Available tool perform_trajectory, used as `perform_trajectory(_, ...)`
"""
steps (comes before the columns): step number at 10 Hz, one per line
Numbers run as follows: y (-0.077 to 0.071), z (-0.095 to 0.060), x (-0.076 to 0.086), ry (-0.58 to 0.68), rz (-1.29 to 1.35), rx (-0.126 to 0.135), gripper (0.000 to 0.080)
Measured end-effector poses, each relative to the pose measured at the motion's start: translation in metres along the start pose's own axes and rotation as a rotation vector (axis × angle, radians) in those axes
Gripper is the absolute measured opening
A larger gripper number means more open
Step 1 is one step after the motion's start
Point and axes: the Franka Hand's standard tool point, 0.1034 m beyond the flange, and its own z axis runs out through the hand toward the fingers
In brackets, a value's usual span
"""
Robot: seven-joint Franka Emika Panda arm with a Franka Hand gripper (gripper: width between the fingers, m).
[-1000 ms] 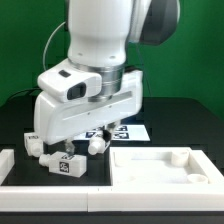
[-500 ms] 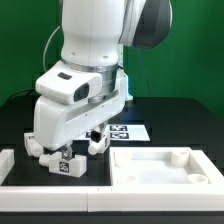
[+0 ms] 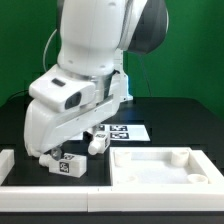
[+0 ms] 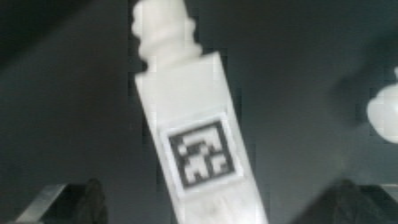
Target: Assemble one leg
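The white leg has to screw into the white tabletop with its threaded end, so my gripper should grab the leg by its tagged body (image 3: 68,166) (image 4: 205,155) next and leave that end free.
In the wrist view a white leg (image 4: 192,130) with a black-and-white tag and a threaded end lies on the dark table. It sits between the two dark fingers of my gripper (image 4: 214,205), which stand wide apart and clear of it. The gripper is open. In the exterior view the white hand (image 3: 62,115) hangs low over the legs at the left, and its fingertips show below its body. One tagged leg (image 3: 68,166) shows just below the hand, and another leg (image 3: 97,143) shows beside it. The white square tabletop (image 3: 150,172) lies at the right.
The marker board (image 3: 128,131) lies behind the legs. A white rail (image 3: 40,182) runs along the front left, with a raised block (image 3: 6,160) at the far left. A round white part (image 4: 379,112) shows at the edge of the wrist view.
The hand has moved down and toward the exterior view's left. It now covers most of the leg at the far left that showed before.
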Motion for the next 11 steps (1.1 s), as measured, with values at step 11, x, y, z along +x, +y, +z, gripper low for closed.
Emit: perform_trajectory(11,-0.014,0.011,0.006,-0.473,-0.064,-0.027,0.0649)
